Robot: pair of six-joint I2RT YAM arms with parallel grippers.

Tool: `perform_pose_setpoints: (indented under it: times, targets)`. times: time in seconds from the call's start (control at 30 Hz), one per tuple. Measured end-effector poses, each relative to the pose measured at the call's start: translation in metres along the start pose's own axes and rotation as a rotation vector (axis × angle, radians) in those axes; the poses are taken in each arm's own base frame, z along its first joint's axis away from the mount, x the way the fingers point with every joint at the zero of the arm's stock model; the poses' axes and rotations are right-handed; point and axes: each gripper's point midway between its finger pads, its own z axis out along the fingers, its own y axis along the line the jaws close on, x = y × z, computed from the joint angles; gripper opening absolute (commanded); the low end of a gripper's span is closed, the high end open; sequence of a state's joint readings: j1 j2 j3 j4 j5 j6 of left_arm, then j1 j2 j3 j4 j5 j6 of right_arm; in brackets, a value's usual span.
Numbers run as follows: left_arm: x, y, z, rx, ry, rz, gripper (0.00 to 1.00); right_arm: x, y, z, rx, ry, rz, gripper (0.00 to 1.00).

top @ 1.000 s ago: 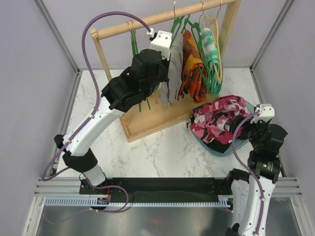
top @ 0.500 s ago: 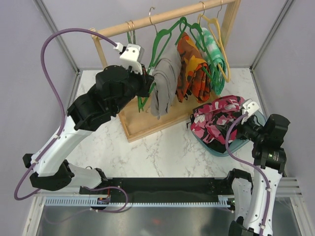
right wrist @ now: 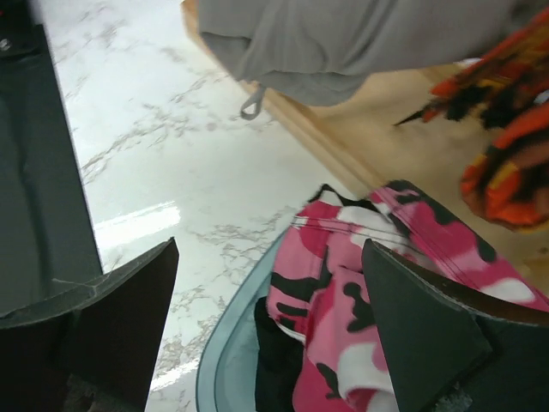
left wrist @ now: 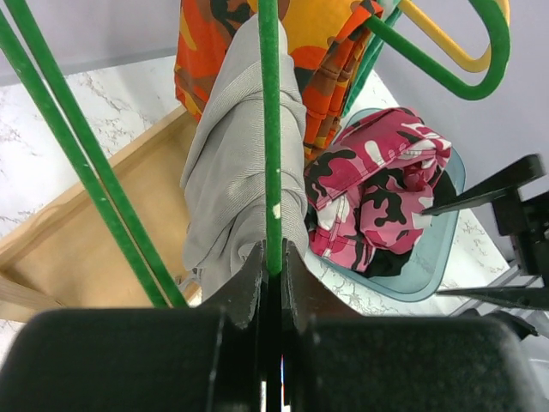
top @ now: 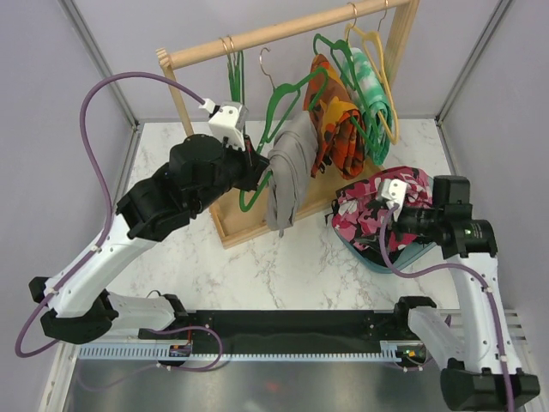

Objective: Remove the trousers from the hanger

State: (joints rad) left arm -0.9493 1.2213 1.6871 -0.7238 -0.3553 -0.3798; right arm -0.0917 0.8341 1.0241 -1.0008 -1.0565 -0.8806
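Observation:
I will use my right gripper to grab the grey trousers near their fold, on the side away from my left gripper, to take them off the hanger.
My left gripper is shut on the sloping shoulder of a green hanger, lifted off the wooden rail. Grey trousers hang folded over that hanger. Orange-patterned trousers and green-white trousers hang on the rail. Pink camouflage trousers lie on black trousers in a pale blue tub. My right gripper is open above the tub's near-left rim.
The wooden rack's base tray stands on the marble table. Empty green hangers hang at the rail's left; a yellow hanger at the right. Grey walls close in both sides.
My left gripper has pulled the green hanger with the grey trousers off the rail, down and toward the front. My right arm has swung left, its gripper now over the tub.

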Motion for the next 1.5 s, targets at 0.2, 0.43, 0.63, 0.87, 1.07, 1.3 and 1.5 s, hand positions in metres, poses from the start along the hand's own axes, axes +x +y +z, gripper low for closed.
perform_pose_setpoints:
  times: [0.2, 0.43, 0.63, 0.87, 1.07, 1.3, 1.5]
  targets:
    - [0.011, 0.001, 0.002, -0.006, 0.022, -0.022, 0.02, -0.008, 0.024, 0.045, -0.140, 0.087, -0.117, 0.95]
    - [0.023, 0.005, 0.003, -0.016, 0.043, -0.043, 0.02, -0.069, 0.014, 0.105, -0.064, 0.071, -0.182, 0.98]
    - [0.023, 0.005, 0.000, -0.012, 0.034, -0.062, 0.02, -0.102, 0.003, 0.142, 0.051, 0.003, -0.103, 0.98]
    - [0.020, 0.003, -0.004, 0.007, 0.026, -0.073, 0.02, -0.120, -0.021, 0.163, 0.171, -0.038, 0.034, 0.97]
    - [0.019, 0.004, -0.007, 0.012, 0.019, -0.076, 0.02, -0.119, -0.037, 0.166, 0.257, -0.031, 0.066, 0.84]
    - [0.020, 0.006, -0.011, 0.015, 0.010, -0.080, 0.02, -0.120, -0.044, 0.164, 0.286, -0.026, 0.037, 0.38]
    - [0.028, 0.009, -0.012, 0.013, 0.017, -0.078, 0.02, -0.127, -0.060, 0.156, 0.283, -0.041, 0.029, 0.00]
